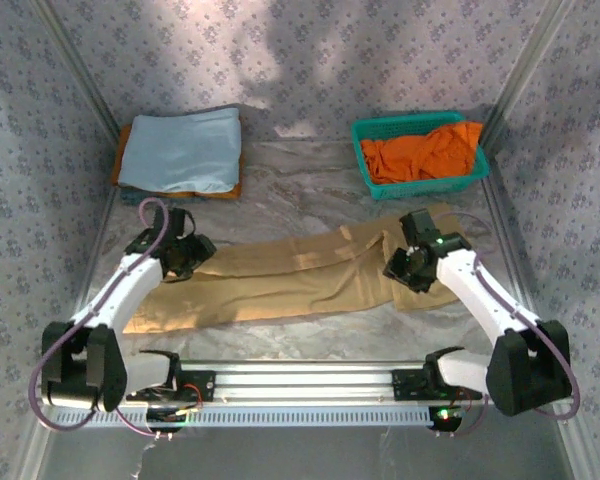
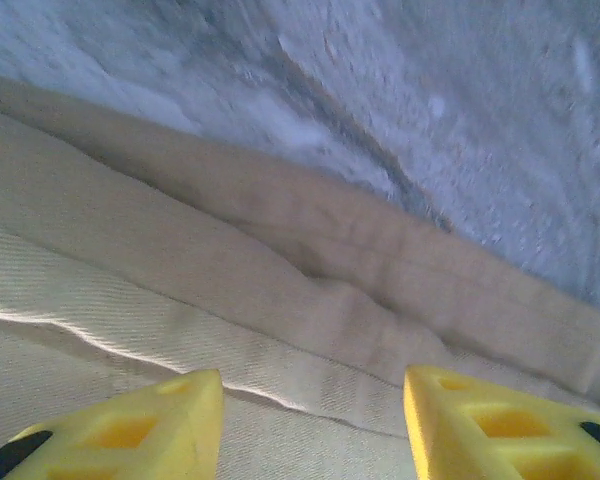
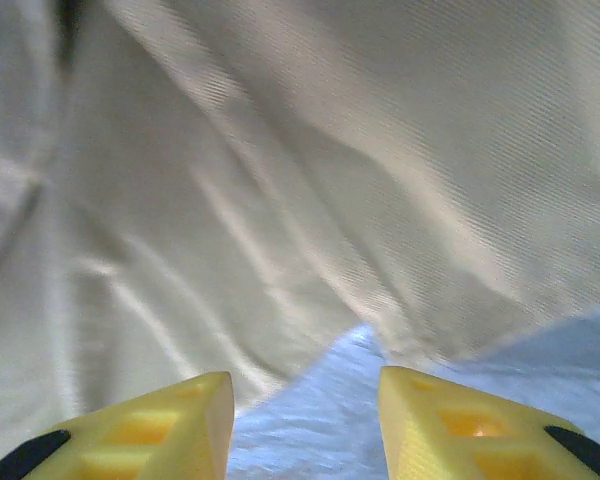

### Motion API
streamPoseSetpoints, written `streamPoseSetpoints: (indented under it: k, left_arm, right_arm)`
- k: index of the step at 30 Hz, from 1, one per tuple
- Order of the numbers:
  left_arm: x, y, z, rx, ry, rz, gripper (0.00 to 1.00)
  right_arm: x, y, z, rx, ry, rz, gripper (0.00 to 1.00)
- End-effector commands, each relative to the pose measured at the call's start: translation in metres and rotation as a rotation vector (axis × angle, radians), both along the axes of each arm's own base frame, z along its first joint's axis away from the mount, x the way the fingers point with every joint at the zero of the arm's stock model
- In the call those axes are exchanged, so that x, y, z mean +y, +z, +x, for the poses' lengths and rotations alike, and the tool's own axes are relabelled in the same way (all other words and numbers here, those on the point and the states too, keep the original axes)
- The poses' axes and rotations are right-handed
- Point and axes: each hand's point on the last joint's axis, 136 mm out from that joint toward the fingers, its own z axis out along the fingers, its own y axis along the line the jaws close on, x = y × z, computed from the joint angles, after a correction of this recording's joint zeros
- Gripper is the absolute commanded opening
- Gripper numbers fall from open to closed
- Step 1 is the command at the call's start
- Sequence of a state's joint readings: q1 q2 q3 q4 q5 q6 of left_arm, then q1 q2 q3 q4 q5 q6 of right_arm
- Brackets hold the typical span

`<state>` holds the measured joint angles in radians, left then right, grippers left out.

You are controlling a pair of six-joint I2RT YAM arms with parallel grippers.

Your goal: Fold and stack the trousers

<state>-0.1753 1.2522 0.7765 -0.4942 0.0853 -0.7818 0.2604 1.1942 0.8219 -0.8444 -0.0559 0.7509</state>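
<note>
The fold has to be straightened. My right gripper should next grab the tan trousers [image 1: 290, 275] by the near waist-end edge at the notch [image 1: 393, 302] and bring it across.
The tan trousers [image 1: 290, 275] lie spread flat across the middle of the table, legs running to the left, waist end at the right. My left gripper [image 1: 187, 252] hovers over the far edge of the legs at their left end; its yellow fingers [image 2: 150, 420] stand open over the cloth folds [image 2: 280, 290]. My right gripper [image 1: 412, 262] is low over the waist end, open, its yellow fingers [image 3: 460, 425] straddling a notch where the cloth edge [image 3: 310, 250] meets bare table.
A folded light blue cloth [image 1: 182, 150] lies on an orange piece at the back left. A teal basket [image 1: 363, 150] holding an orange garment [image 1: 425, 152] stands at the back right. Patterned walls close in the sides.
</note>
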Motion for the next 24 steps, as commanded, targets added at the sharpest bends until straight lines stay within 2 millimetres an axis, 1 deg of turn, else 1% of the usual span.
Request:
streamPoseSetpoints:
  k: [1,3,6,8,10,11,13,14,16,17,20,23,24]
  left_arm:
    - [-0.007,-0.011,0.001,0.021,-0.078,0.074,0.5]
    - [-0.014,-0.017,0.002,0.038,-0.104,0.084,0.51]
    - [-0.021,-0.027,0.002,0.055,-0.118,0.066,0.51]
    - [-0.019,-0.032,0.001,0.066,-0.115,0.071,0.51]
    - [-0.017,-0.037,-0.002,0.073,-0.111,0.079,0.51]
    - [-0.017,-0.038,-0.002,0.072,-0.113,0.081,0.51]
    - [-0.013,-0.04,-0.004,0.077,-0.11,0.091,0.51]
    - [-0.011,-0.041,-0.005,0.078,-0.107,0.092,0.51]
    - [-0.006,-0.043,-0.006,0.083,-0.093,0.081,0.51]
    - [-0.004,-0.044,-0.006,0.084,-0.085,0.072,0.51]
    - [0.003,-0.048,-0.008,0.088,-0.059,0.049,0.51]
    - [0.007,-0.049,-0.009,0.087,-0.046,0.043,0.5]
    - [0.008,-0.05,-0.009,0.087,-0.043,0.043,0.5]
  right_arm:
    - [-0.011,-0.017,-0.029,0.108,0.007,-0.044,0.46]
    - [-0.012,-0.033,-0.036,0.154,0.001,-0.044,0.45]
    - [-0.006,-0.05,-0.039,0.193,0.004,-0.036,0.45]
    - [-0.004,-0.059,-0.039,0.209,0.009,-0.04,0.46]
    - [-0.009,-0.067,-0.04,0.231,-0.003,-0.068,0.46]
    - [-0.011,-0.07,-0.04,0.241,-0.009,-0.073,0.44]
    - [-0.019,-0.07,-0.034,0.231,-0.025,-0.112,0.34]
    - [-0.022,-0.07,-0.032,0.225,-0.034,-0.122,0.27]
    - [-0.029,-0.066,-0.028,0.215,-0.047,-0.142,0.07]
    - [-0.032,-0.064,-0.027,0.211,-0.05,-0.156,0.0]
    - [-0.041,-0.05,-0.022,0.176,-0.065,-0.174,0.0]
    - [-0.05,-0.021,-0.011,0.093,-0.081,-0.193,0.0]
    - [-0.057,-0.007,-0.004,0.054,-0.096,-0.206,0.0]
